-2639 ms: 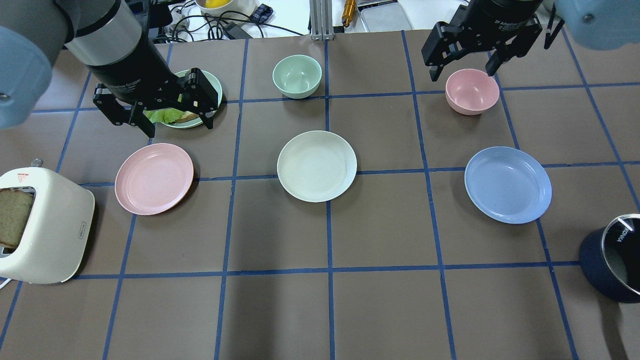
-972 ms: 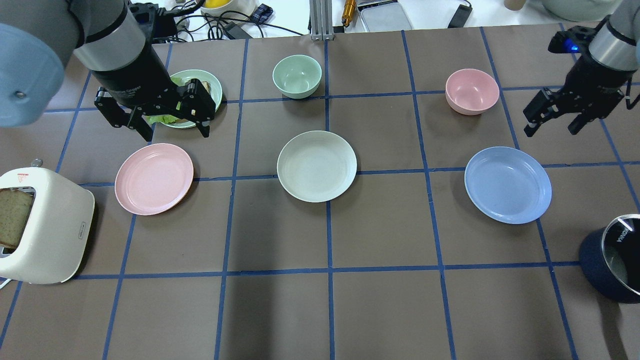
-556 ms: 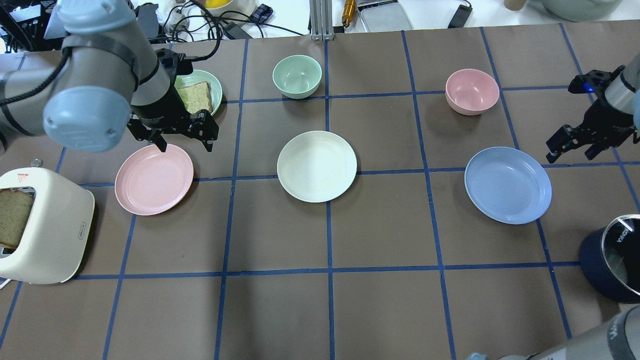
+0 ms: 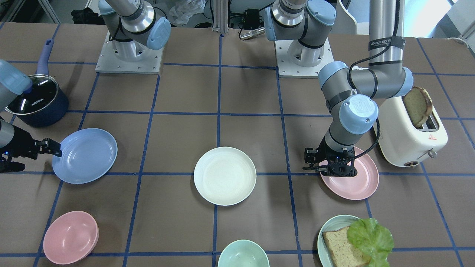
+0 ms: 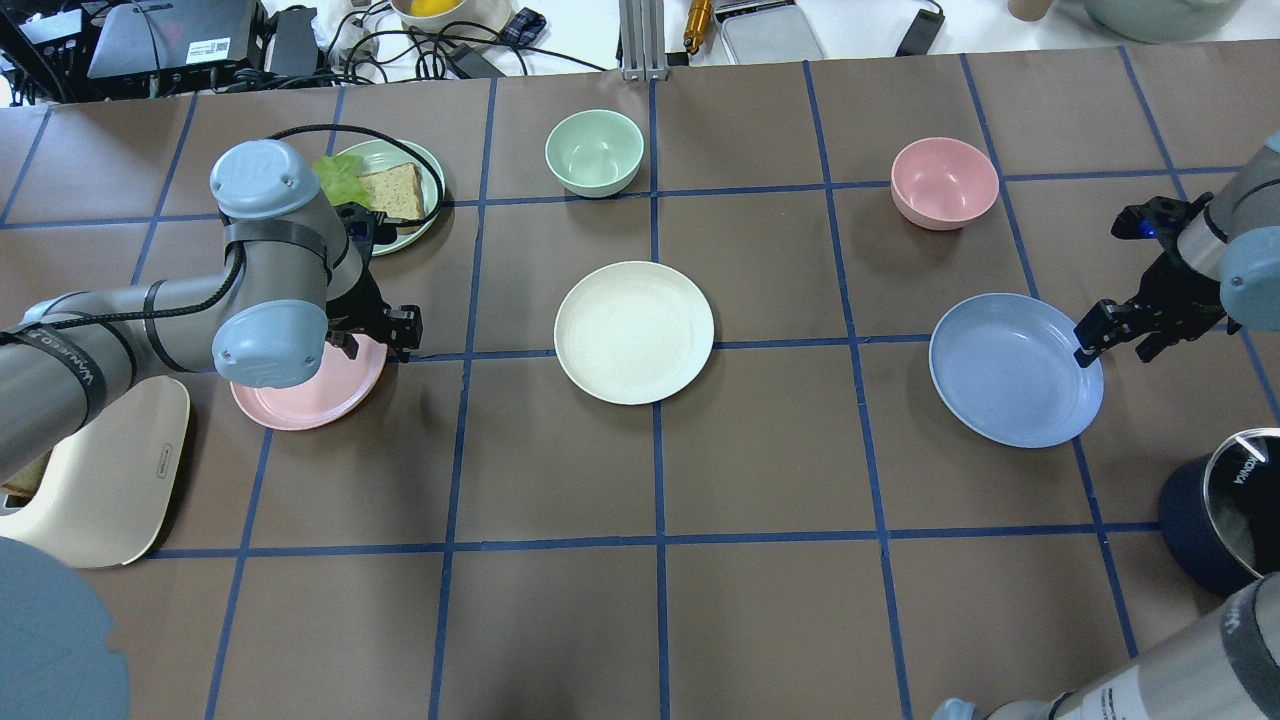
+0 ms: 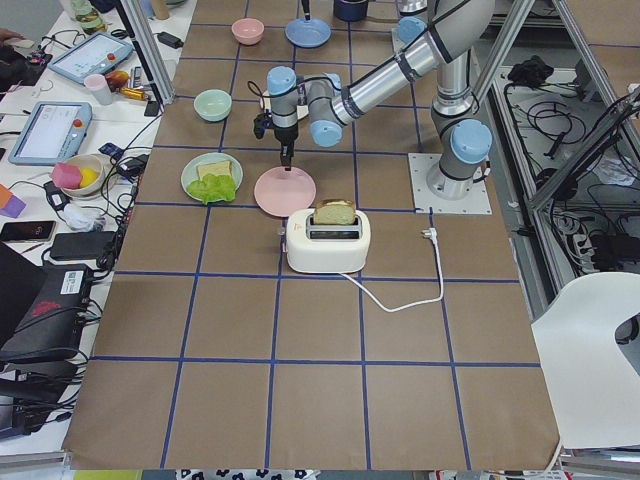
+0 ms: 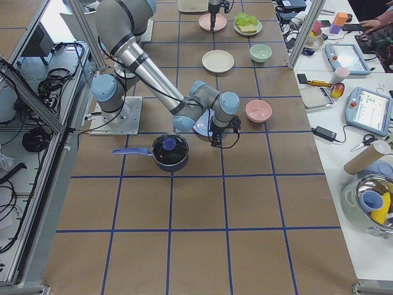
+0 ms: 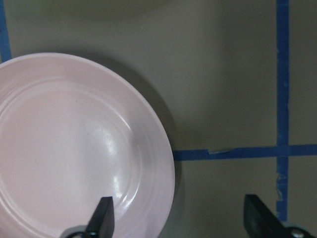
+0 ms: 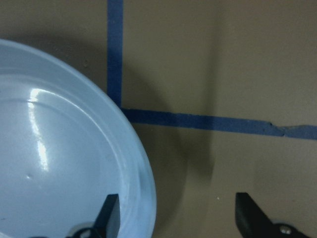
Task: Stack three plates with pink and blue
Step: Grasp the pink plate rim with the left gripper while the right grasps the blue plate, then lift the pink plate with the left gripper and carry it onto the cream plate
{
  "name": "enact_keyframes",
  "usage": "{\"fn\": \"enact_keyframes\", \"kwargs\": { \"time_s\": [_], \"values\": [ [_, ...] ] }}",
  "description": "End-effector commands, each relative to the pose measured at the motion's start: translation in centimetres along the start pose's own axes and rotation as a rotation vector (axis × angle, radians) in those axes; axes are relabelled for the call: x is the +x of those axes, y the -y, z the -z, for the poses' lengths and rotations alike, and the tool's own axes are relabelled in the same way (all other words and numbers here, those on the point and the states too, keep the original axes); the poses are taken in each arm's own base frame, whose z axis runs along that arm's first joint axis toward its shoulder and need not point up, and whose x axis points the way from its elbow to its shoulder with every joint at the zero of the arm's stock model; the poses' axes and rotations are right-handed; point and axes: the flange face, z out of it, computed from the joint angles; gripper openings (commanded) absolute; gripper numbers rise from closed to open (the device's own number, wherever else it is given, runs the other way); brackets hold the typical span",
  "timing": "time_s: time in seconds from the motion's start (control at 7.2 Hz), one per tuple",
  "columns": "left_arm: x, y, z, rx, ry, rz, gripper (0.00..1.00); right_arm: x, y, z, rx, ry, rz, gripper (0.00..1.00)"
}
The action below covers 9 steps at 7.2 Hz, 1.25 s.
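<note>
My right gripper picks up the blue plate by its raised rim next, since the plate is far wider than the gap between the open fingers.
The pale pink plate lies at the table's left, the cream-white plate in the middle and the light blue plate at the right. My left gripper is open and low over the pink plate's right rim. In the left wrist view one finger is over the plate and the other over bare table. My right gripper is open at the blue plate's right rim. In the right wrist view it straddles that rim the same way. Neither holds anything.
A white toaster with bread stands by the pink plate. A teal plate with bread and lettuce sits behind my left arm. A mint bowl and a pink bowl stand further back. A dark pot stands near the blue plate.
My left gripper has come down from beside the bread plate to the pink plate's rim. My right gripper has moved from near the pink bowl down to the blue plate's rim. No plate has moved.
</note>
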Motion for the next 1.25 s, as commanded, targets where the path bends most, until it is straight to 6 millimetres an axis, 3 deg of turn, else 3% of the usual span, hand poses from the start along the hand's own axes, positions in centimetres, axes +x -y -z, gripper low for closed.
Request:
{"fn": "enact_keyframes", "kwargs": {
  "time_s": [0.0, 0.28, 0.42, 0.69, 0.97, 1.11],
  "values": [
    [0.1, 0.1, -2.1, -0.035, -0.004, -0.009, 0.52, -0.3, 0.0, -0.3, 0.003, 0.019, -0.009, 0.37],
    [0.0, 0.3, -1.6, -0.022, 0.009, -0.002, 0.0, -0.8, 0.2, -0.1, 0.008, 0.02, -0.003, 0.1],
    [0.0, 0.3, -1.0, -0.011, 0.011, 0.01, 0.0, -0.9, 0.2, -0.1, 0.015, 0.033, -0.01, 0.0],
    [1.6, 0.3, 1.6, 0.023, 0.021, 0.005, 0.0, -1.1, -0.1, 0.9, -0.015, 0.055, -0.025, 0.0],
    [7.1, 1.7, 5.8, 0.042, 0.022, 0.075, 0.0, -1.5, -0.2, 2.4, -0.006, 0.049, -0.035, 0.0],
    [11.7, 3.2, 8.4, 0.045, 0.018, 0.128, 0.0, -3.1, -0.3, 3.8, 0.0, 0.041, -0.052, 0.0]
  ]
}}
